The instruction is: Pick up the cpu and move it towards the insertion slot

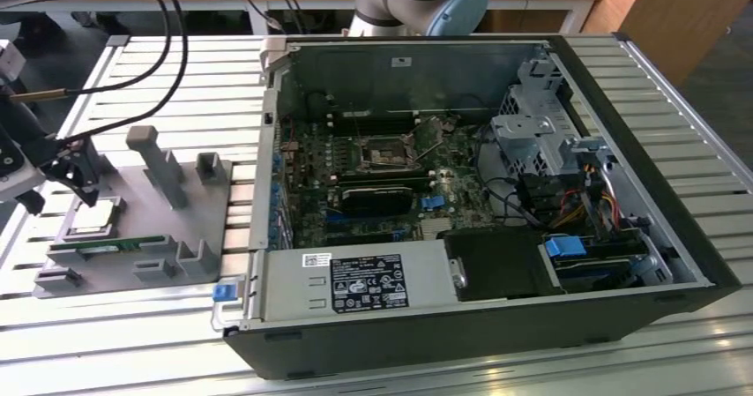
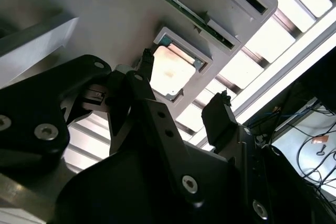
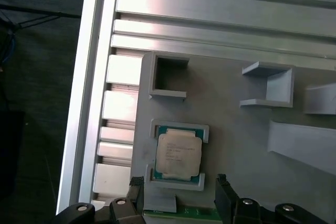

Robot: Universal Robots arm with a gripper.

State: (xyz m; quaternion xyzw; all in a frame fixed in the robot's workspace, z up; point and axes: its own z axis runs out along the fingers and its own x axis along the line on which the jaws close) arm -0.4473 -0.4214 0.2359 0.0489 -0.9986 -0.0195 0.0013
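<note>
My fingertips stop short of the CPU in the wrist view, so my gripper should move down about 5 cm before closing on the CPU [image 3: 179,154] in its grey nest [image 3: 175,183].
The cpu [image 1: 97,215] lies flat in a square nest on the grey fixture plate [image 1: 130,228] at the exterior view's left. Its silvery-beige top shows in both wrist views [image 3: 178,153] [image 2: 170,69]. My gripper [image 1: 56,184] hangs just above it and slightly to one side, open, with nothing between its black fingers [image 3: 136,186]. In the second wrist view one fingertip [image 2: 145,59] is by the nest's edge and the other [image 2: 223,111] stands off beyond the plate. The insertion slot [image 1: 386,153] sits on the green motherboard inside the open computer case, far from the gripper.
The open black case [image 1: 612,184] fills the middle and the exterior view's right, with cables and drive cages inside. On the fixture plate stand grey posts [image 1: 159,162] and a green memory stick [image 1: 100,248]. Ribbed aluminium table [image 1: 176,78] lies all around.
</note>
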